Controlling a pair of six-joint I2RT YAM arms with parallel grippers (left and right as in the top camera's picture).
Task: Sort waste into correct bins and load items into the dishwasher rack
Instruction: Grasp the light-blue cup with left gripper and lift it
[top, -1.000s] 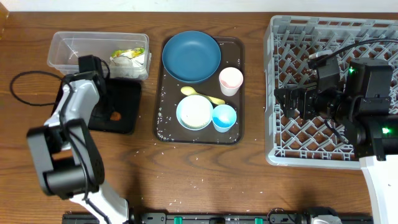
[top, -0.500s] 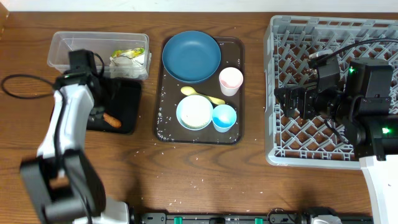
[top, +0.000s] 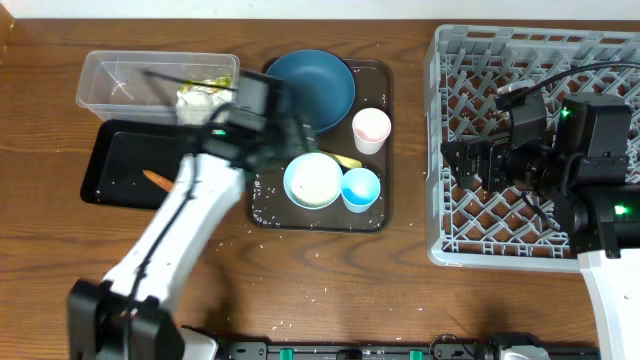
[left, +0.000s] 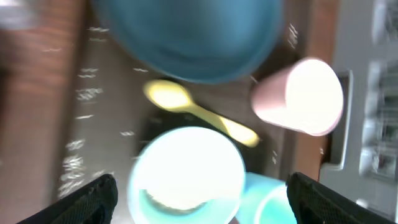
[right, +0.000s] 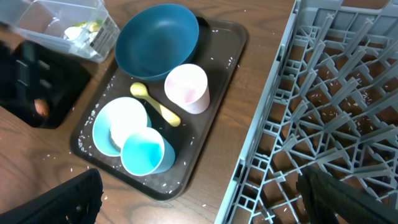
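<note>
Next, my left gripper grabs the light blue cup's rim (left: 261, 206) beside the white bowl (left: 186, 168), leaving the cup's opposite side free for my right gripper.
My left gripper (top: 287, 140) is open and empty over the brown serving tray (top: 268, 205), right above the white bowl (left: 186, 168). Its fingers (left: 93, 199) straddle that bowl and the light blue cup (left: 273, 205). The yellow spoon (left: 199, 111), pink cup (left: 298, 96) and dark blue bowl (left: 186, 37) lie beyond. An orange carrot piece (top: 157, 180) rests in the black tray (top: 110, 165). Crumpled paper and a wrapper (top: 205, 92) sit in the clear tub (top: 120, 80). My right gripper (top: 455, 160) hangs open and empty over the left edge of the grey rack (top: 530, 70).
Loose rice grains (top: 262, 190) are scattered on the serving tray and on the wooden table in front of it. The left arm stretches diagonally from the table's front edge to the serving tray. The right arm's body covers the rack's right side.
The left gripper opened and left the carrot piece in the black tray, then swung right to above the serving tray. The right arm has not moved.
</note>
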